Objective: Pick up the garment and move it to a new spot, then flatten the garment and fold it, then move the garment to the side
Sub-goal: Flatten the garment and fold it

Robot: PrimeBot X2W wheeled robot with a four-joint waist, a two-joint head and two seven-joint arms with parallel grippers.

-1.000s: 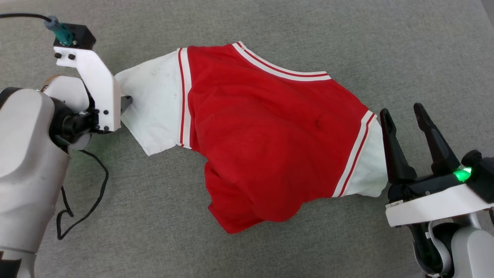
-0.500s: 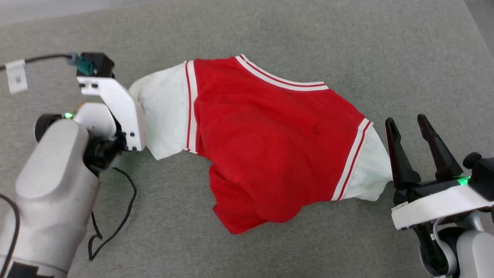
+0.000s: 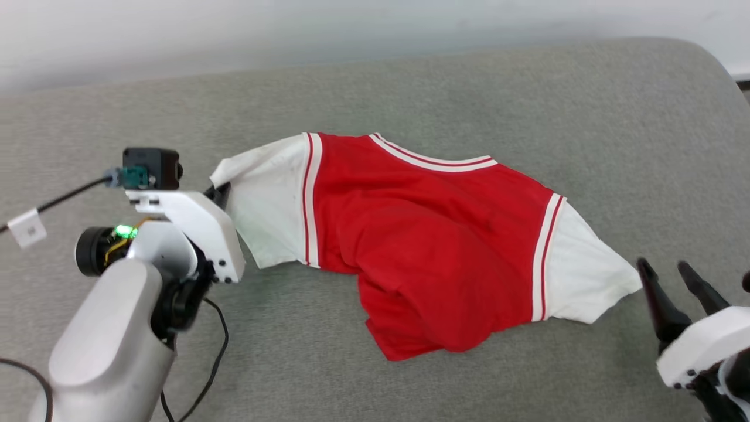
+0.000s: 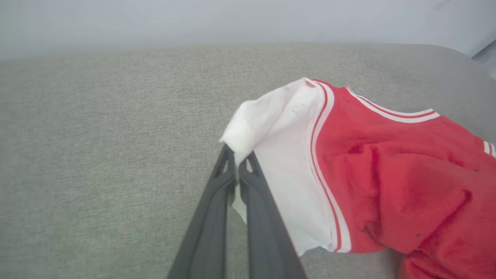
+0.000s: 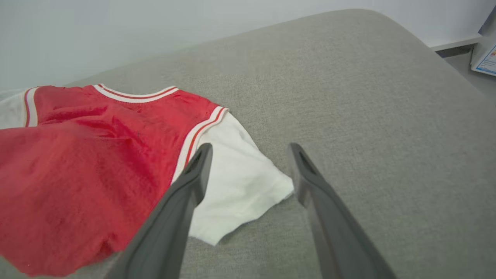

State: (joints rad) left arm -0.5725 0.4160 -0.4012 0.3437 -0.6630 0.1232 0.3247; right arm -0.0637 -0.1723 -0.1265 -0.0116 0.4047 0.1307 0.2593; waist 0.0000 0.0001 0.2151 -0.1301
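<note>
The garment is bunched up and needs to be flattened, so my right gripper will next grab its other white sleeve.
The garment, red with white sleeves and striped trim, lies rumpled on the grey padded surface. My left gripper is at its left sleeve. In the left wrist view the left gripper is shut on that white sleeve's outer edge, and the cloth peaks up at the pinch. My right gripper stands open at the lower right, just off the tip of the right sleeve. In the right wrist view the right gripper points at that sleeve, jaws wide apart and holding nothing.
A black cable with a white tag hangs by my left arm. The surface rounds off at its far right corner, with a pale wall behind. A blue-and-white item lies beyond that corner.
The head camera has tilted up, so the whole picture has shifted. My left gripper has shut on the left sleeve's edge and raised it slightly. The right gripper has stayed open.
</note>
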